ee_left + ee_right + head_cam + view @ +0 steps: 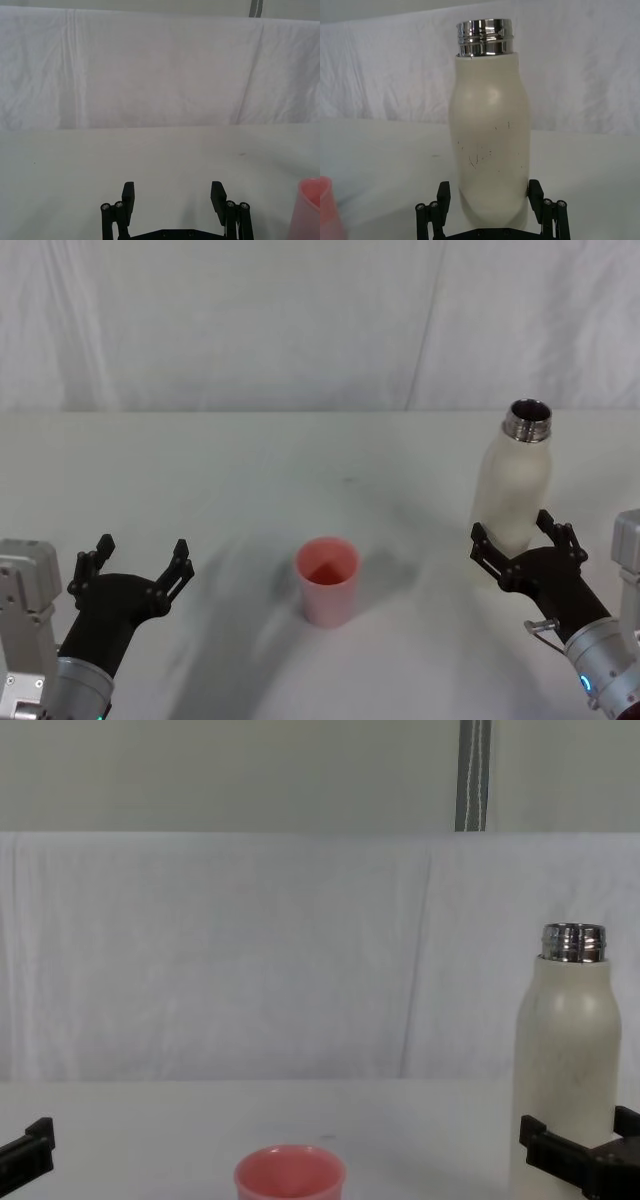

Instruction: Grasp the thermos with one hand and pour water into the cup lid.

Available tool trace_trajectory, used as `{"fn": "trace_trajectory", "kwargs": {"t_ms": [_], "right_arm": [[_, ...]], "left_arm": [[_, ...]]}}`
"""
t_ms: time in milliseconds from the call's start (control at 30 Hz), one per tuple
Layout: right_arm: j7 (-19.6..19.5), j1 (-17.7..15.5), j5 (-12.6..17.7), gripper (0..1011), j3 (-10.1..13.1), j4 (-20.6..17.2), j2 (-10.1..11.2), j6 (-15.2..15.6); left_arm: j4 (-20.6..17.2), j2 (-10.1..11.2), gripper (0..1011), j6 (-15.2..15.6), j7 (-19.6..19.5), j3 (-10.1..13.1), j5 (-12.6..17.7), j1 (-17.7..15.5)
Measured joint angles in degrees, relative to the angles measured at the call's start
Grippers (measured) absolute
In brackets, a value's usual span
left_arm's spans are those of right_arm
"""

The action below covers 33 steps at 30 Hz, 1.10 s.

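Observation:
The robot's right gripper will grab the thermos next by its lower body (563, 1130), where the facing sides are straight. The thermos slopes inward at its shoulder (570, 995).
The cream-white thermos (512, 485) stands upright at the right of the table, its steel neck uncapped. My right gripper (512, 528) is open, and its black fingers straddle the bottle's lower body. In the right wrist view the thermos (490, 145) sits between the fingers (443, 194), which are close to its sides. The pink cup stands upright at the table's middle front, left of the bottle. My left gripper (142, 558) hovers open at the front left with nothing in it, and the cup is off to its side.
A white cloth covers the table (250, 470), and a white curtain (220, 950) hangs along its far edge. Bare cloth lies between the cup and each gripper. A grey vertical bar (473, 775) shows above the curtain.

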Motion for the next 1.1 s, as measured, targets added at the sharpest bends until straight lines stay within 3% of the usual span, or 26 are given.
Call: {"fn": "trace_trajectory", "kwargs": {"t_ms": [1100], "right_arm": [[-0.17, 3.69, 0.36, 1003, -0.79, 3.98, -0.28, -0.34]], "left_arm": [[0.0, 0.0, 1001, 0.0, 0.0, 0.0, 0.0, 0.0]]}}
